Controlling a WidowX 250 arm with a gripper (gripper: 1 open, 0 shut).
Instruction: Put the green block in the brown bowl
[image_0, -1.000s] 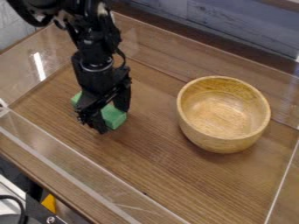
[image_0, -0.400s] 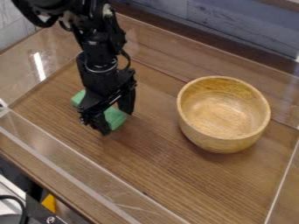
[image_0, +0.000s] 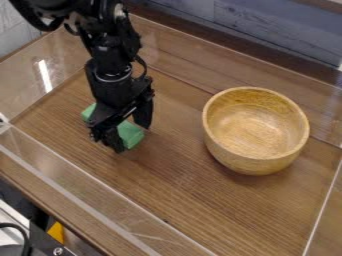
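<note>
The green block needs to go in the brown bowl (image_0: 255, 128), so my gripper should grab the block by its middle (image_0: 120, 128).
The green block (image_0: 123, 133) lies flat on the wooden table, left of centre. My gripper (image_0: 118, 133) points straight down over it, open, with one black finger on each side of the block, low at the tabletop. Part of the block is hidden behind the fingers. The brown bowl (image_0: 255, 128) stands upright to the right of the block, about a bowl's width away, and it holds nothing.
A clear plastic wall (image_0: 80, 195) runs along the table's front edge and left side. A grey backdrop (image_0: 267, 25) stands behind the table's far edge. The black arm (image_0: 94, 30) rises toward the upper left.
</note>
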